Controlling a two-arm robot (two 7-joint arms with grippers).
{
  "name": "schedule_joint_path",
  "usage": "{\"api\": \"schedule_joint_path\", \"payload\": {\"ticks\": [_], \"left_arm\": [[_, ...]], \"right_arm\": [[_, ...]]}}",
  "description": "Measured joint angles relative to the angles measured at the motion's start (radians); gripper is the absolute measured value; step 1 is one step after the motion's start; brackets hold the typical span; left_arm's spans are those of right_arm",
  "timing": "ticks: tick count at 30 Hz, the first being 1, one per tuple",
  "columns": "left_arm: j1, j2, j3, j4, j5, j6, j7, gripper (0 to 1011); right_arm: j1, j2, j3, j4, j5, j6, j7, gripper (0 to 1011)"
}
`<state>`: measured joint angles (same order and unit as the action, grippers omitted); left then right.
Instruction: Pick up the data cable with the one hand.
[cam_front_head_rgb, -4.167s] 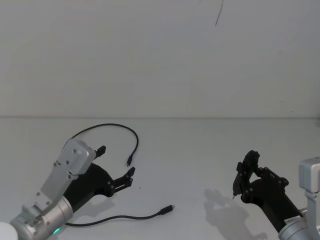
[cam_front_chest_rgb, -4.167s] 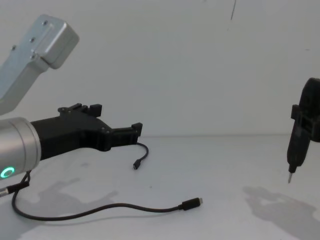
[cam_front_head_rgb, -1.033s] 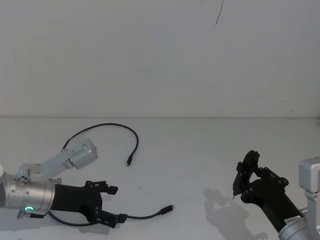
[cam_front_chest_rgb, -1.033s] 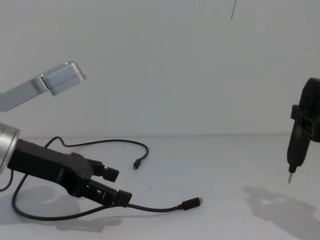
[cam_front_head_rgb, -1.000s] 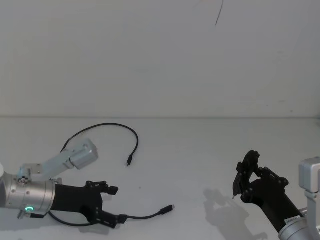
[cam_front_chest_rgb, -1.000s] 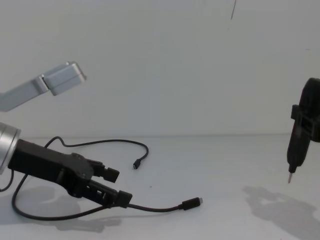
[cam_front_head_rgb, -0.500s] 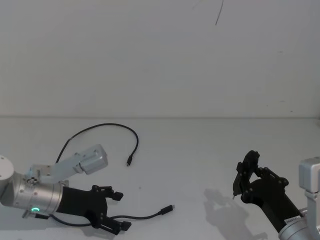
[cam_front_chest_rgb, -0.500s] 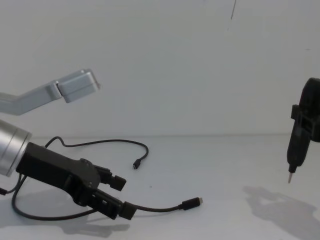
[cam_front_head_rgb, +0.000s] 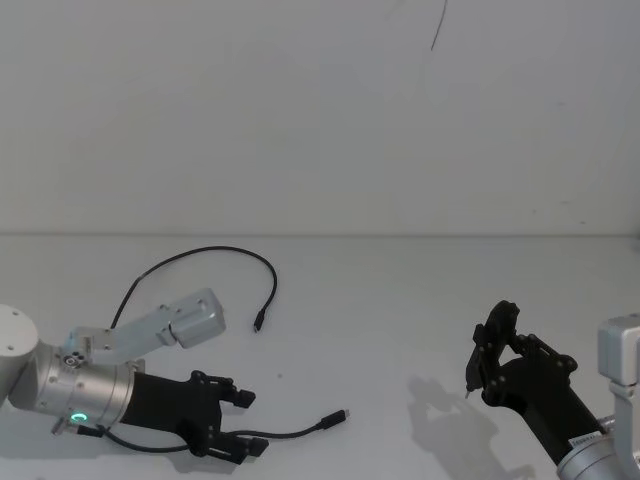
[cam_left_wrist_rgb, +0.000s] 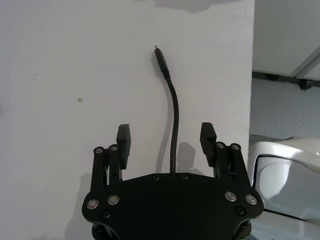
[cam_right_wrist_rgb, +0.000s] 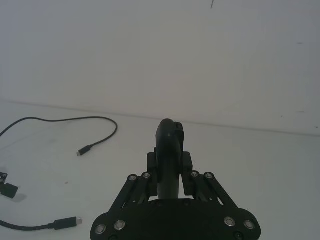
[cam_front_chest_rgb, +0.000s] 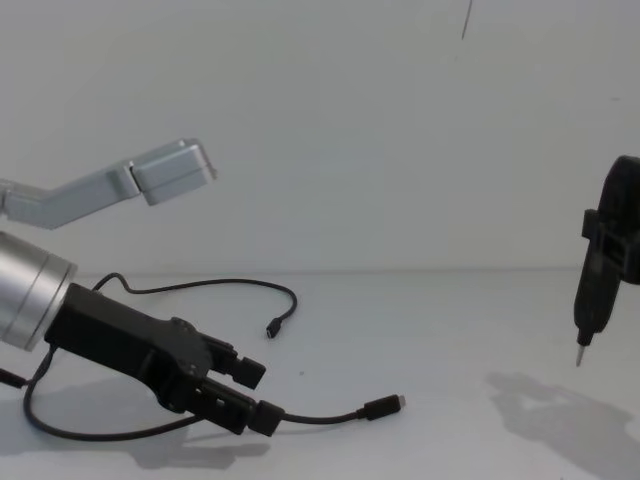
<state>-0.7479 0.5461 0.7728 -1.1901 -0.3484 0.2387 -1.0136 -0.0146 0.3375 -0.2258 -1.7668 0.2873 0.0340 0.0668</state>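
Note:
I should next use my left gripper to grab the black cord behind its larger plug (cam_front_chest_rgb: 318, 419) (cam_left_wrist_rgb: 175, 127), so that I can pick up the data cable.
The data cable (cam_front_head_rgb: 214, 250) lies on the white table in a long black loop, its small plug (cam_front_head_rgb: 258, 322) in the middle and its larger plug (cam_front_head_rgb: 335, 418) nearer the front. My left gripper (cam_front_head_rgb: 250, 422), black with a silver wrist and a green ring, lies low over the table and is open. The cable (cam_left_wrist_rgb: 173, 125) runs between its two fingers (cam_left_wrist_rgb: 123, 140) without being pinched. From the chest, the left gripper (cam_front_chest_rgb: 258, 395) straddles the cable just behind the larger plug (cam_front_chest_rgb: 383, 406). My right gripper (cam_front_head_rgb: 480, 360) hangs at the right, shut on a long black pen-shaped tool (cam_right_wrist_rgb: 170, 142) with a metal tip.
The white tabletop (cam_front_head_rgb: 400, 300) runs back to a plain white wall. The table's edge (cam_left_wrist_rgb: 251, 75) shows in the left wrist view beside the cable's end.
My left gripper came down from above the cable to the table and has crept a little toward the larger plug. It has begun to close. The cable and the right arm have not moved.

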Motion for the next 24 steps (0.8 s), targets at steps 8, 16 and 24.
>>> {"api": "schedule_joint_path", "payload": {"ticks": [8, 16, 24], "left_arm": [[-0.002, -0.002, 0.004, -0.001, 0.001, 0.004, 0.001, 577], [-0.004, -0.002, 0.006, -0.002, 0.002, 0.006, 0.002, 339], [-0.004, -0.003, 0.007, -0.003, 0.002, 0.007, 0.003, 105]], "right_arm": [[0.000, 0.000, 0.000, 0.000, 0.000, 0.000, 0.000, 263], [0.000, 0.000, 0.000, 0.000, 0.000, 0.000, 0.000, 263], [0.000, 0.000, 0.000, 0.000, 0.000, 0.000, 0.000, 263]]}}
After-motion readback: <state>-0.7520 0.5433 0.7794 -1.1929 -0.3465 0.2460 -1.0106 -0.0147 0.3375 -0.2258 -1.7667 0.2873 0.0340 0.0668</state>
